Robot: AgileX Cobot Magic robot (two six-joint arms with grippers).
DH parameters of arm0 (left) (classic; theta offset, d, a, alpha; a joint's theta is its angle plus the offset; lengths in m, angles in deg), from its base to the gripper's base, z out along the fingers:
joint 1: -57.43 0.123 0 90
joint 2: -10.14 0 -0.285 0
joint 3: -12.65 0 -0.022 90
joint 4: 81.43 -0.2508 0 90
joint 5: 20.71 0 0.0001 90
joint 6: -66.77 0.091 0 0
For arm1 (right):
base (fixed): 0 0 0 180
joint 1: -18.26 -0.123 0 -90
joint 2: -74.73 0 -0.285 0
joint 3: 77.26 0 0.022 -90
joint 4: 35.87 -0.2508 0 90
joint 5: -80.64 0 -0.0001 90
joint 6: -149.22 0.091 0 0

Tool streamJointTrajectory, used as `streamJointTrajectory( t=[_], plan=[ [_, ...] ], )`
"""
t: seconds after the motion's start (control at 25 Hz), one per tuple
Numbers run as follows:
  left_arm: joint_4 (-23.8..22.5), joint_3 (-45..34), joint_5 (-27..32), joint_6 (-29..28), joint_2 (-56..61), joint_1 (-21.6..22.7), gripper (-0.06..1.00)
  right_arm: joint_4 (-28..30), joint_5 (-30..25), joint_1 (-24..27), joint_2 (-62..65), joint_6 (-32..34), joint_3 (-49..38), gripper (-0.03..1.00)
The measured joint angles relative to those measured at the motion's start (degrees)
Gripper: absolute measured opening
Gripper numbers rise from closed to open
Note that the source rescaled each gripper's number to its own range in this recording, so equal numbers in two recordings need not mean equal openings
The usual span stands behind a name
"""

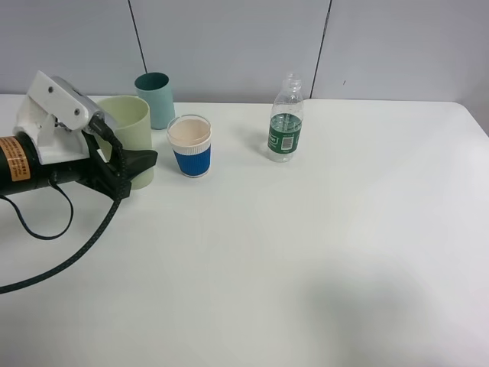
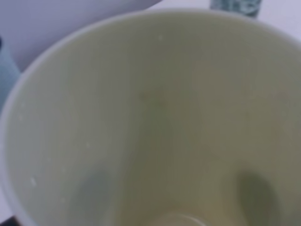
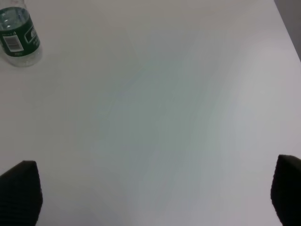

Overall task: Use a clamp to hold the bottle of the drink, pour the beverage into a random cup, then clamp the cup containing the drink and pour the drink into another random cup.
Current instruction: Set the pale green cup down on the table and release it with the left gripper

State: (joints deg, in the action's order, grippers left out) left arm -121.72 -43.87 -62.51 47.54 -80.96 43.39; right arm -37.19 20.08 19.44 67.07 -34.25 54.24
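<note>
My left gripper should keep its hold on the pale yellow-green cup, because the cup's base is still above the table. It should lower the cup about 10 cm first, then let go.
My left gripper (image 1: 134, 165) is shut on the pale yellow-green cup (image 1: 124, 126) at the left of the table, with one black finger (image 1: 142, 161) lying along its lower side. The left wrist view looks down into this cup (image 2: 150, 117), and the fingers show only as dark shadows through its wall. I cannot tell whether any beverage is inside. The teal cup (image 1: 155, 99) stands just behind it. The uncapped bottle (image 1: 286, 121) stands upright right of centre, apart from both grippers. My right gripper (image 3: 153, 193) is open over bare table, with the bottle (image 3: 19, 35) far from it.
A white cup with a blue band (image 1: 189, 145) stands between the pale cup and the bottle. A black cable (image 1: 61, 264) trails from the left arm across the table's left front. The table's right edge (image 3: 289, 33) shows in the right wrist view.
</note>
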Motion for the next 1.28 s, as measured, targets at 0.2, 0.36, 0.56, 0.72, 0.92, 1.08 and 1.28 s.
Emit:
streamJointTrajectory(
  t=[0.2, 0.36, 0.56, 0.72, 0.92, 1.08, 1.28],
  plan=[
    [-2.02, 0.05, -10.55, 4.06, -7.08, 0.0, 0.04, 0.0, 0.0, 0.0, 0.0, 0.0, 0.0, 0.94],
    [-2.5, 0.05, -17.13, 12.29, -12.52, 0.0, 0.04, 0.0, 0.0, 0.0, 0.0, 0.0, 0.0, 0.94],
    [-2.55, 0.06, -21.97, 16.8, -17.57, 0.0, 0.04, 0.0, 0.0, 0.0, 0.0, 0.0, 0.0, 0.94],
    [-2.68, 0.11, -24.69, 17.29, -20.95, 0.0, 0.04, 0.0, 0.0, 0.0, 0.0, 0.0, 0.0, 0.94],
    [-2.74, 0.11, -26.55, 18.77, -24.71, 0.0, 0.04, 0.0, 0.0, 0.0, 0.0, 0.0, 0.0, 0.94],
    [-2.74, 0.11, -27.11, 23.85, -27.84, 0.0, 0.04, 0.0, 0.0, 0.0, 0.0, 0.0, 0.0, 0.94],
    [-2.68, 0.11, -27.15, 27.76, -31.52, 0.0, 0.04, 0.0, 0.0, 0.0, 0.0, 0.0, 0.0, 0.94]
  ],
)
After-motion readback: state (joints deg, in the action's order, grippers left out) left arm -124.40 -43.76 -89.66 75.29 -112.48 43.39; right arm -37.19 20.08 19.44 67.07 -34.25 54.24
